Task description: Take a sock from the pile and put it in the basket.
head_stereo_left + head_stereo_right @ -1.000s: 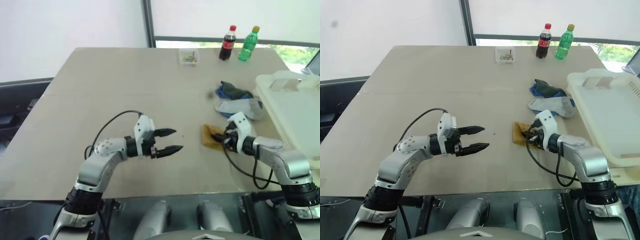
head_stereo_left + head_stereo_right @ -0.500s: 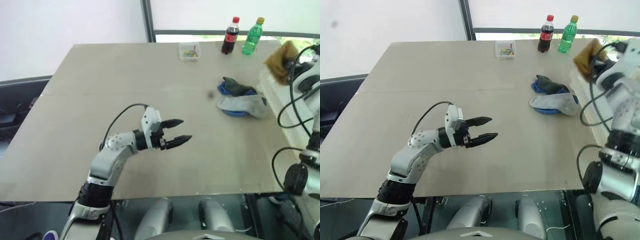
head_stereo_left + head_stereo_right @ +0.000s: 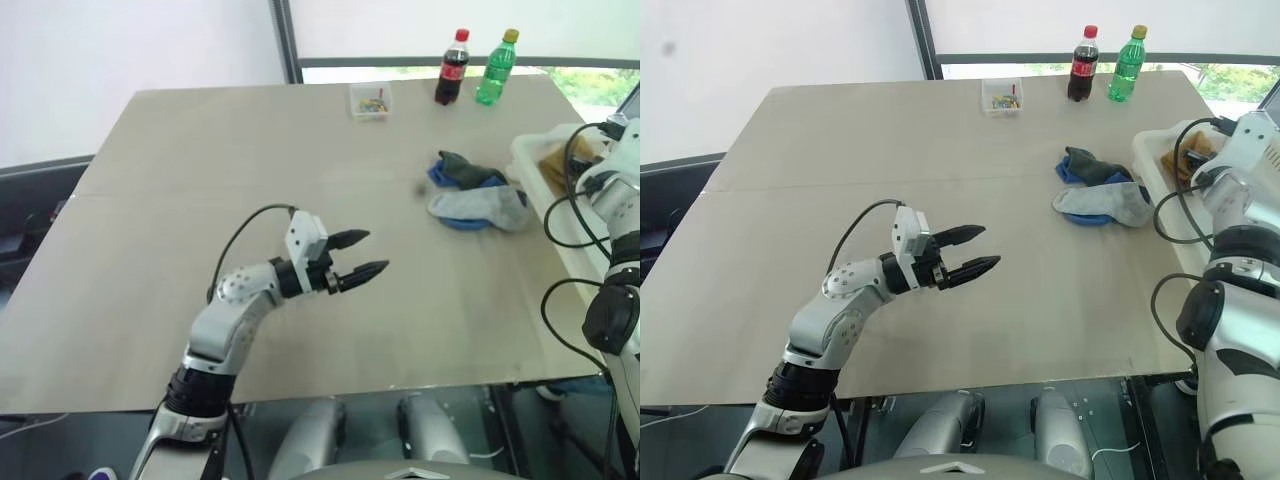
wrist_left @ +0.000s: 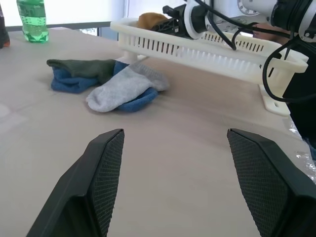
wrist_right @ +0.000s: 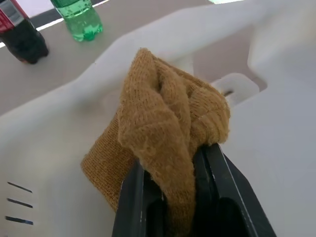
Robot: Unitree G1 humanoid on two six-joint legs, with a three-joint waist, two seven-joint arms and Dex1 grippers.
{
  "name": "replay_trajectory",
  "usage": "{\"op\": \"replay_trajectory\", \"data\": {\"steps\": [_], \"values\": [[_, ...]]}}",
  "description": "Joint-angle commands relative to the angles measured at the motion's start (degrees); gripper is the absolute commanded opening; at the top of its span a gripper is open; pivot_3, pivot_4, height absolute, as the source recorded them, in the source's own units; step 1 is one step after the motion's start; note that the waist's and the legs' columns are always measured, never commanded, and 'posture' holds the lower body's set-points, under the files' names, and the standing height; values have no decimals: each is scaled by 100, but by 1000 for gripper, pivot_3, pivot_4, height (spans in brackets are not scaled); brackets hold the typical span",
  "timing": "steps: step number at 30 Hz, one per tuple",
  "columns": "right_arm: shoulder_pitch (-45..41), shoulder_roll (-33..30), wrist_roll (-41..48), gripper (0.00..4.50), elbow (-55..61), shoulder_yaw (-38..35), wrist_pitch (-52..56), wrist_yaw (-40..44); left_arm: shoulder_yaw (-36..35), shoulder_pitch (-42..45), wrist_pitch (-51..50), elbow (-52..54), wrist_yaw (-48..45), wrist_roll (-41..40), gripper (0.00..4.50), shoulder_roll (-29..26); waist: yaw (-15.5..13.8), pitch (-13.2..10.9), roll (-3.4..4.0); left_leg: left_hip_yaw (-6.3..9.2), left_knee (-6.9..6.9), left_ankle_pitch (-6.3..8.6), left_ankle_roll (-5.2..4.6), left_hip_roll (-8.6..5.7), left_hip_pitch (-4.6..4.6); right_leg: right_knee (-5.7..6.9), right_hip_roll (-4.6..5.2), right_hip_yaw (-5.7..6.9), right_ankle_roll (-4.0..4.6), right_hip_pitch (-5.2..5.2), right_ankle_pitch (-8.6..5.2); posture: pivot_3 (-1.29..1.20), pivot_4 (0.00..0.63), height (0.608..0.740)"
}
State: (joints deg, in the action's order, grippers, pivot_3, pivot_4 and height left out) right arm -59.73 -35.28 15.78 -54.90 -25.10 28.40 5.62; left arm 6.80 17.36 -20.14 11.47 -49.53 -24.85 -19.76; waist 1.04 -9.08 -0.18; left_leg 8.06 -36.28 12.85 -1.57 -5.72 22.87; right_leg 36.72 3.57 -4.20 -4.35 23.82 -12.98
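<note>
The robot's right gripper should open now, as the mustard-yellow sock (image 3: 555, 160) hangs inside the basket's rim (image 3: 525, 150) over the bottom of the basket.
The pile (image 3: 474, 193) of blue, light grey and dark green socks lies on the table's right side, close to the basket (image 3: 530, 152). Over the inside of that cream-white basket (image 5: 148, 37), my right gripper (image 5: 173, 165) is shut on a mustard-yellow sock (image 5: 168, 118); the sock bunches above the fingers. The head views show the same sock (image 3: 1193, 150) just past the basket's near rim. My left gripper (image 3: 373, 252) stands open and level above the middle of the table, holding nothing, pointing towards the pile (image 4: 111, 81).
A cola bottle (image 3: 450, 68) and a green bottle (image 3: 497, 68) stand at the table's far edge, with a small clear box (image 3: 370, 100) to their left. The basket's long slatted wall (image 4: 197, 49) runs along the table's right edge.
My right gripper has lifted the mustard sock off the table, carried it right and away, and now holds it lower, inside the basket. The left gripper barely shifted.
</note>
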Motion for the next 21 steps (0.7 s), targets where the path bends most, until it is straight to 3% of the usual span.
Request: {"op": "replay_trajectory", "data": {"steps": [1, 2, 3, 7, 12, 21], "values": [[-173, -133, -19, 54, -11, 29, -73, 11, -5, -32, 155, 337, 98, -47, 3517, 82, -4, 0, 0, 0, 0, 0, 0, 0, 0, 0, 0, 0, 0, 0, 0, 0, 150, 739], [-178, -142, 9, 54, -21, 34, -25, 95, 1, -33, 168, 354, 129, -53, 3517, 123, -4, 0, 0, 0, 0, 0, 1, 0, 0, 0, 0, 0, 0, 0, 0, 0, 150, 739], [-187, -151, 57, 554, -33, 7, 32, 130, 4, -30, 170, 370, 154, -71, 3517, 163, -4, 0, 0, 1, 0, 0, 1, 0, 0, 0, -1, 0, 0, 0, 0, 0, 150, 739], [-176, -179, 201, 1853, 11, -105, 212, 117, -26, 51, 208, 335, 125, -139, 3517, 251, -4, 0, 0, 0, 0, -1, 2, 0, 0, 0, -2, 0, 0, 0, 0, 0, 150, 739], [-23, -155, 345, 4331, 363, -231, 506, -47, -64, 184, 296, 210, 97, -137, 3517, 330, -4, 0, 0, 0, -1, -1, 1, 0, 0, 2, -2, 0, 0, 0, 0, 0, 150, 739], [872, -21, 844, 4439, 2451, -539, 1896, -419, -56, 375, 400, 56, 42, -201, 3517, 443, -26, 0, 1, 2, -2, -1, 1, -1, 1, 3, -1, 2, 0, 0, 0, 0, 150, 739]]}}
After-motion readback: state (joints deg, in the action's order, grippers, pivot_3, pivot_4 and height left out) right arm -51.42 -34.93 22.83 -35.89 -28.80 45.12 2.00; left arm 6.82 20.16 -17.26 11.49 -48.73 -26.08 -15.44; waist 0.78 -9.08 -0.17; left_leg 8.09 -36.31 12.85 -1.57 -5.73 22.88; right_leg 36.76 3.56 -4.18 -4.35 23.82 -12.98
